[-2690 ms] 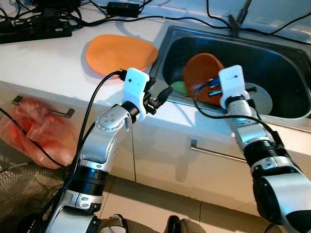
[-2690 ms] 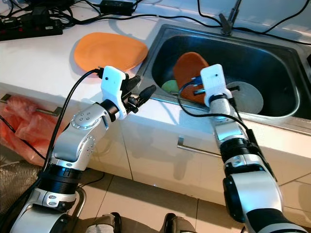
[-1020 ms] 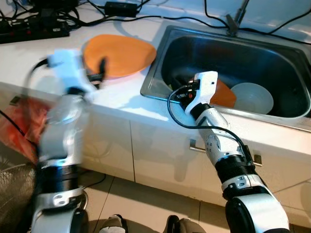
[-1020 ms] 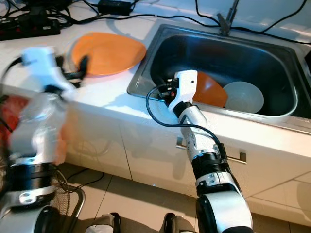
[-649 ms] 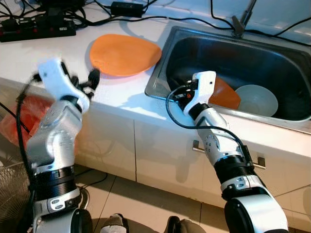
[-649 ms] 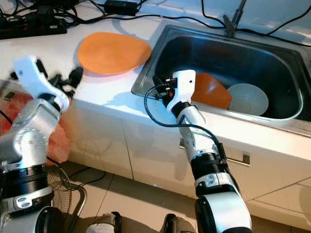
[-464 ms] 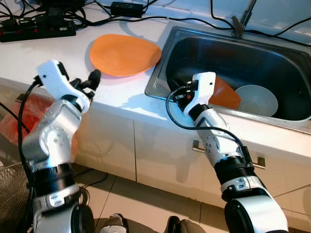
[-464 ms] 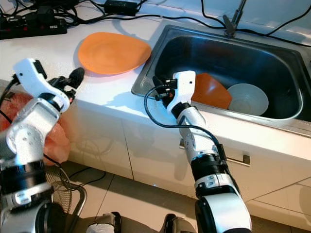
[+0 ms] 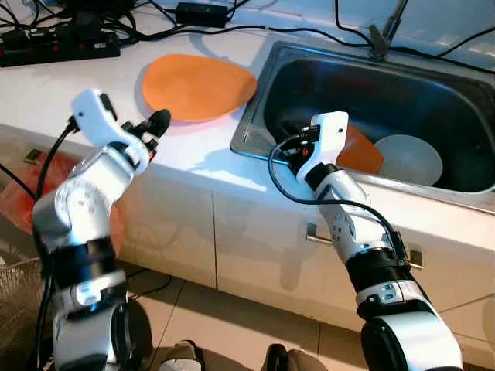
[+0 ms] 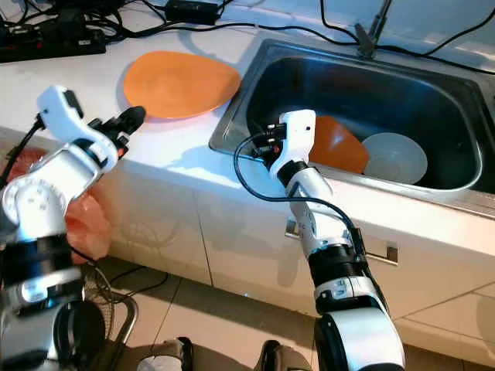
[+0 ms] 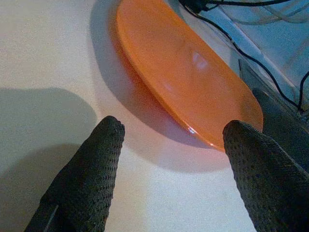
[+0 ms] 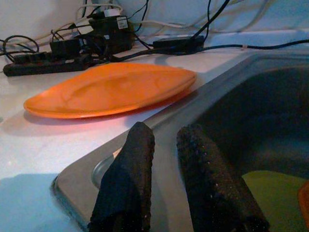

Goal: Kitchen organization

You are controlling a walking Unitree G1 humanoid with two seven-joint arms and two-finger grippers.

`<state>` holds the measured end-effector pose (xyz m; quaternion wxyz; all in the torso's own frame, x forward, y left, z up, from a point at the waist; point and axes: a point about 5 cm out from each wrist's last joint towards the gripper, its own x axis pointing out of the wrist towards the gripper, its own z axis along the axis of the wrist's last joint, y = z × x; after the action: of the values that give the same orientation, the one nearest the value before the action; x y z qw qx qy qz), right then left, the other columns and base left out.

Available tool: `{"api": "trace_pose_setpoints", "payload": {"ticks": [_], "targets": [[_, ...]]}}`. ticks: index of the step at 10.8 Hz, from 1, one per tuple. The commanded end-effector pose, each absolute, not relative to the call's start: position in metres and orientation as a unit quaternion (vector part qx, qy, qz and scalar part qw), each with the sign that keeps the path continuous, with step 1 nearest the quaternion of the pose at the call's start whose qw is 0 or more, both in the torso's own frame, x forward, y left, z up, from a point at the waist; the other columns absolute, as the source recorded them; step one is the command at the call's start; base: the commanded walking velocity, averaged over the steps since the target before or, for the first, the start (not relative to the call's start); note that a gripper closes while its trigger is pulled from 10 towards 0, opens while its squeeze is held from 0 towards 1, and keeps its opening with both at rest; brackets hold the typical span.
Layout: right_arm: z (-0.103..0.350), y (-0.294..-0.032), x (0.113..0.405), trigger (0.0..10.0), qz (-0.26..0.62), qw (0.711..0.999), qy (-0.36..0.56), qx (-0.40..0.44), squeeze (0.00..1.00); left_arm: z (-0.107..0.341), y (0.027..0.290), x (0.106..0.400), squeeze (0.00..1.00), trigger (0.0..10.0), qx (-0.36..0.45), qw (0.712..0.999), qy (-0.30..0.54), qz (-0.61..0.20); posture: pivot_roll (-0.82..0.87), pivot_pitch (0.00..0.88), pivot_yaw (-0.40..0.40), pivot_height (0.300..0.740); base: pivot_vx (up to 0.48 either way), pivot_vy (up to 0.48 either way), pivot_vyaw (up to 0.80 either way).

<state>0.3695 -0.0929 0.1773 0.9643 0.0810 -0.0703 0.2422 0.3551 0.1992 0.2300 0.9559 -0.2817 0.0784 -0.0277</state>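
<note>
The plate's broad side is wider than the open fingers, so my left gripper needs to pick up the plate by its thin raised rim (image 11: 186, 126) next.
An orange plate (image 9: 197, 85) lies flat on the white counter (image 9: 193, 158), left of the steel sink (image 9: 251, 127). My left gripper (image 9: 157, 124) hovers just off the plate's near edge, open wide; in the left wrist view the orange plate (image 11: 188, 77) lies straight ahead of the fingers (image 11: 91, 174). An orange bowl (image 9: 360, 151) and a white bowl (image 9: 406, 158) rest in the sink. My right gripper (image 9: 285, 148) is inside the sink at its left wall, fingers (image 12: 130, 179) nearly together, holding nothing. A green item (image 12: 270, 188) lies on the sink floor.
Power strips and black cables (image 9: 62, 42) run along the back of the counter. The faucet base (image 9: 383, 35) stands behind the sink. A red plastic bag (image 9: 23, 209) hangs by the cabinet at the left. A cabinet handle (image 9: 317, 232) sits below the sink.
My left gripper has moved slightly right, closer to the orange plate's near edge. The right gripper has stayed nearly still at the sink's left end.
</note>
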Motion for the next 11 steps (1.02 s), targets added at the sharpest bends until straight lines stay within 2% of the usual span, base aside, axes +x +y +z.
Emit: {"api": "trace_pose_setpoints", "payload": {"ticks": [1,7,11], "targets": [[0.18,-0.096,0.369,10.0,0.237,0.966,-0.071,0.075,0.0,0.232,0.198,0.357,0.0,10.0,-0.286,0.954,0.09,-0.028,0.11,0.135,-0.032,0.74,0.0,0.0,0.0],[0.179,-0.104,0.361,10.0,0.232,0.968,-0.067,0.072,0.0,0.223,0.191,0.382,0.0,10.0,-0.292,0.948,0.126,-0.011,0.07,0.18,-0.038,0.74,0.0,0.0,0.0],[0.178,-0.11,0.352,10.0,0.226,0.97,-0.057,0.067,0.0,0.21,0.171,0.401,0.0,10.0,-0.303,0.943,0.14,-0.016,0.02,0.231,-0.051,0.74,0.0,0.0,0.0]]}}
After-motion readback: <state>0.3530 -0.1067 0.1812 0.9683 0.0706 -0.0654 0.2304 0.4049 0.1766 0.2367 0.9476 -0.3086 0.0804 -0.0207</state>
